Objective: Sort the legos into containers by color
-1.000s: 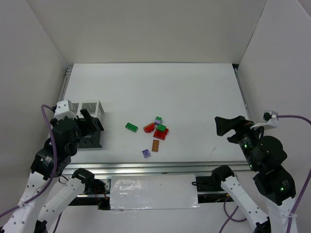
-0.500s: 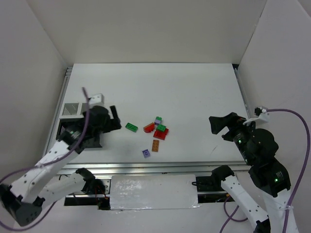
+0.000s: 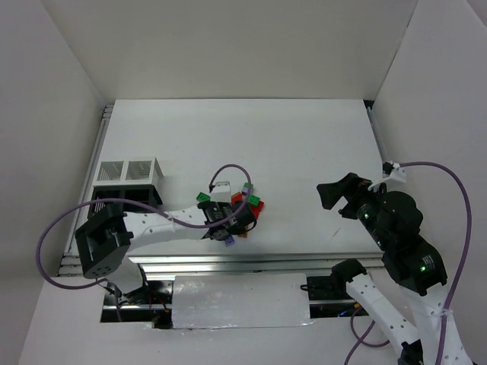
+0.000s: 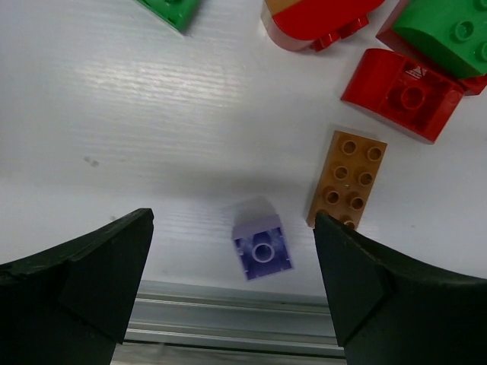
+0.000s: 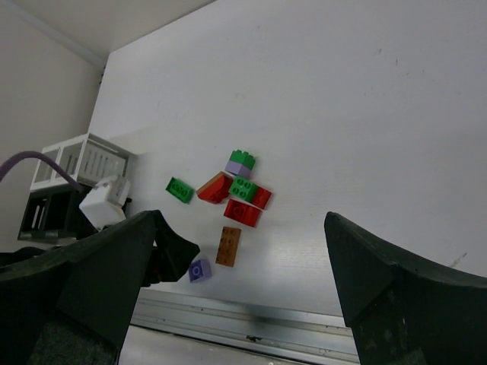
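Note:
I should grab the lavender brick by its opposite sides with my left gripper next. Its end then stays free to go into a white container.
The legos lie in a loose pile near the table's front edge. In the left wrist view I see a lavender brick (image 4: 262, 249), an orange-brown brick (image 4: 346, 180), red bricks (image 4: 401, 95) and green bricks (image 4: 449, 34). My left gripper (image 4: 228, 266) is open and empty, hovering just above the lavender brick (image 3: 227, 239), which lies between the jaws. In the top view it (image 3: 232, 222) covers part of the pile. My right gripper (image 3: 329, 192) is open and empty, in the air to the right of the pile (image 5: 247, 213). The white containers (image 3: 133, 171) and black containers (image 3: 122, 199) stand at the left.
A metal rail (image 4: 228, 334) runs along the table's front edge just beyond the lavender brick. A green brick (image 3: 203, 196) lies apart at the left of the pile. White walls enclose the table on three sides.
My left arm has swung from the containers rightward across the table and now reaches over the pile at the lavender brick. My right gripper has drifted a little left.

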Available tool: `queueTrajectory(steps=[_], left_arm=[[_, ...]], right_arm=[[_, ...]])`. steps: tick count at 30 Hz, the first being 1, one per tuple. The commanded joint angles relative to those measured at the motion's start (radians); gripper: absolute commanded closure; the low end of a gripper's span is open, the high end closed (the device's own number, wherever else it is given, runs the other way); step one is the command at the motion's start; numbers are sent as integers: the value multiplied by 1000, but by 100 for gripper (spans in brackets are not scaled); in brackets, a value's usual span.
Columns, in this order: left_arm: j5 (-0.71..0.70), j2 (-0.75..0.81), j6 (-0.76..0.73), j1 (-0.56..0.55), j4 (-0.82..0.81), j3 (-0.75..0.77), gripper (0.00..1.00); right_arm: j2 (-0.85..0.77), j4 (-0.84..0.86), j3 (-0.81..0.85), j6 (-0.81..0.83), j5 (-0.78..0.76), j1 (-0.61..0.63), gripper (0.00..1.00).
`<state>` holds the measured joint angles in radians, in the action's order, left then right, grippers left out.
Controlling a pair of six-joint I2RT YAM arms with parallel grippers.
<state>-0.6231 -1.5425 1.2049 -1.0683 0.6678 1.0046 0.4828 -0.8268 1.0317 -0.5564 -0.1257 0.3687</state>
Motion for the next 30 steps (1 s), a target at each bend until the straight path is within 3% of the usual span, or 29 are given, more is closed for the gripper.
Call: queueTrajectory(steps=[1,10,19,24,27,28,30], left_arm=[[-31,-48,137,-24,33,54,0],[34,-120,162,-25,-62,3,7],[72,-137,177,-25,-106,-47,21],[60,-130,189,-25,-96,-58,44],[43,-117,188,-25,-94,-60,66],[36,-113,189,-24,-90,-58,80],[10,-88,194,-21,-73,-54,97]], right_arm=[[-16,21,-12,15,9,4,1],[-19,34,-24,26,20,7,0],[-21,41,-35,27,26,4,0],[-18,46,-36,27,32,6,0],[-16,46,-36,27,34,7,0],[-18,48,-38,27,34,4,0],[-18,48,-38,27,32,7,0]])
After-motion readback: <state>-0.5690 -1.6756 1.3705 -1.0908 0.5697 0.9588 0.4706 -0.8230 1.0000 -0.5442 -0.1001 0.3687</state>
